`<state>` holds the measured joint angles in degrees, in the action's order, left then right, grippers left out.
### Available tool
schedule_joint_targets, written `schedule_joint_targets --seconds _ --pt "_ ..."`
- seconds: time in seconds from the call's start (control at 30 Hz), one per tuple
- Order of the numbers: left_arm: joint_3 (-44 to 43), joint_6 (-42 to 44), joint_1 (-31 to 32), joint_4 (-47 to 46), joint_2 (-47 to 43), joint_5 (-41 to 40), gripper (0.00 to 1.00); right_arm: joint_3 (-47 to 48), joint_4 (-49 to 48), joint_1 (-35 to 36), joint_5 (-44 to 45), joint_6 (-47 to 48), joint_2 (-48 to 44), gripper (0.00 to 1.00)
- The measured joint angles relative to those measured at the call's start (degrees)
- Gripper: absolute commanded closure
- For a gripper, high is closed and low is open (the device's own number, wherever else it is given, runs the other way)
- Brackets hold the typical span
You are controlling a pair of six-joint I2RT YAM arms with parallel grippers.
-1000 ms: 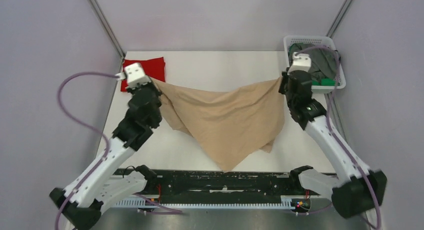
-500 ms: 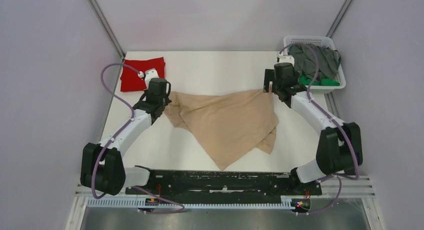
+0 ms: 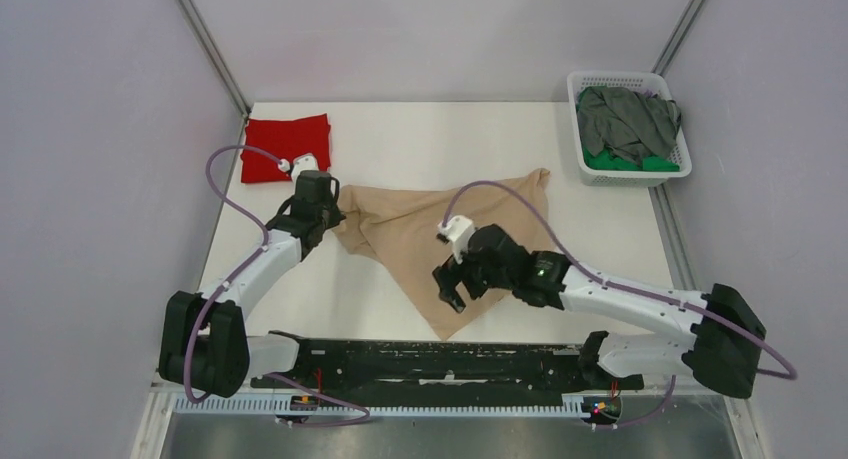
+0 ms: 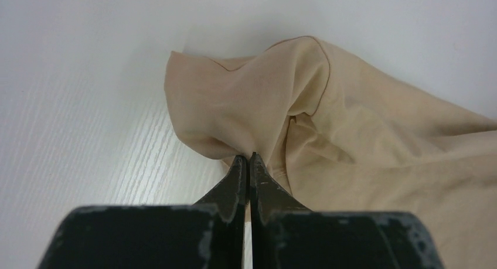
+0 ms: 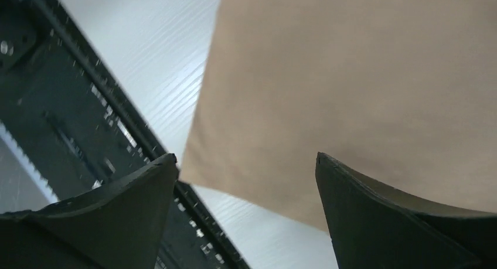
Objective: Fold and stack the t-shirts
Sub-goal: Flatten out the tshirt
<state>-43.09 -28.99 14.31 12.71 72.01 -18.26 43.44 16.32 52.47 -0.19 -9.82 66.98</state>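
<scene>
My right gripper grabs the t-shirt's near corner (image 3: 445,331) (image 5: 193,171) next, opposite the corner my left gripper pinches, to spread the beige t-shirt for folding.
The beige t-shirt (image 3: 420,229) lies spread and crumpled in the middle of the table, one corner pointing at the near edge. My left gripper (image 3: 333,216) is shut on its left corner; in the left wrist view the tips (image 4: 247,157) pinch a bunched fold of the beige cloth (image 4: 351,134). My right gripper (image 3: 452,285) hovers open over the shirt's near corner, with nothing between its fingers (image 5: 245,156) and the beige cloth (image 5: 351,75) below. A folded red t-shirt (image 3: 288,147) lies at the far left.
A white basket (image 3: 630,177) at the far right holds a dark grey shirt (image 3: 625,119) and a green one (image 3: 625,161). The black base rail (image 3: 440,359) runs along the near edge, close under the right gripper, and shows in the right wrist view (image 5: 58,105).
The right gripper let go of the shirt's far right corner, opened, and swung down to the near corner. The shirt dropped from stretched in the air onto the table. The left gripper lowered, still gripping.
</scene>
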Motion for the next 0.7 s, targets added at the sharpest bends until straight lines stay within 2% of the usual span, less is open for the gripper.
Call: schedule_joint_targets --seconds 0.13,0.27,0.4,0.7 --pt "0.5 -1.1 -0.1 -0.4 0.0 1.0 0.98 0.9 2.5 14.0 2.6 -0.7 5.9 0.23" --pt "1.0 -1.7 -0.2 -0.8 -0.4 1.8 0.98 1.8 4.5 22.1 6.4 -1.2 11.0 0.32" --pt "1.3 -1.8 -0.3 -0.8 -1.0 2.2 0.98 3.0 4.8 24.7 9.7 -1.5 16.1 0.39" --pt "1.7 -1.9 -0.4 -0.9 -2.7 2.4 0.98 3.7 4.6 24.9 15.1 -2.4 21.8 0.49"
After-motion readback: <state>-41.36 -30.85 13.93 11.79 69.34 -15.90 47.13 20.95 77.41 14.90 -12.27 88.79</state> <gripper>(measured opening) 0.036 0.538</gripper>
